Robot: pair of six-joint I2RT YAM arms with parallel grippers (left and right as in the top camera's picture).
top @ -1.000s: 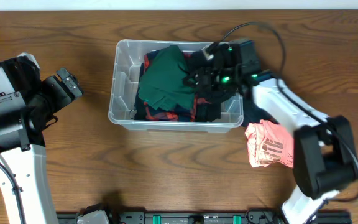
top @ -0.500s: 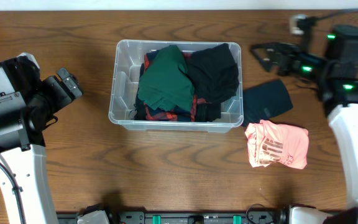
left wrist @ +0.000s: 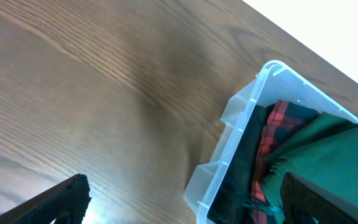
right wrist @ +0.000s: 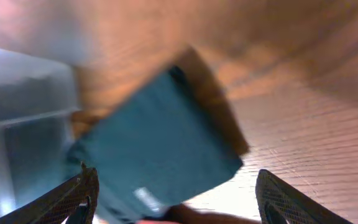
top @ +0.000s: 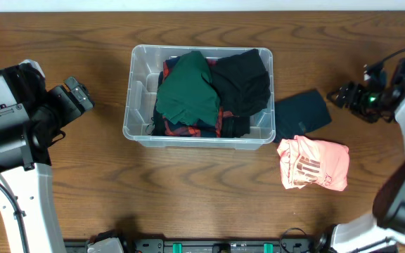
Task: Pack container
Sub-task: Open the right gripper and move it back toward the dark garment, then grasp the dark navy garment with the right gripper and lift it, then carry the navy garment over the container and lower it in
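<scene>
I should use my right gripper to grab the dark teal garment by its edge away from the bin (top: 321, 107) (right wrist: 202, 124). Then the garment's other end is free to go inside.
The container (top: 138, 77) is a clear plastic bin at mid-table, filled with a green garment (top: 185, 88), a black garment (top: 243, 81) and red plaid cloth (top: 209, 126). A dark teal folded garment (top: 302, 114) lies on the table just right of the bin, with a pink garment (top: 313, 164) in front of it. My right gripper (top: 335, 95) hangs open and holds nothing, to the right of the teal garment (right wrist: 160, 143), which shows blurred below its jaws (right wrist: 174, 186). My left gripper (top: 83, 98) stands wide open left of the bin. In its wrist view (left wrist: 185, 186) the bin corner (left wrist: 241, 118) and green garment (left wrist: 319, 149) show.
Bare wooden table surrounds the bin on the left and front. The right arm's cable runs near the table's far right edge (top: 382, 67). A black rail (top: 209, 246) lies along the front edge.
My right arm has pulled out of the bin and swung far right, leaving the black garment inside, and its jaws have widened. The left arm has not moved.
</scene>
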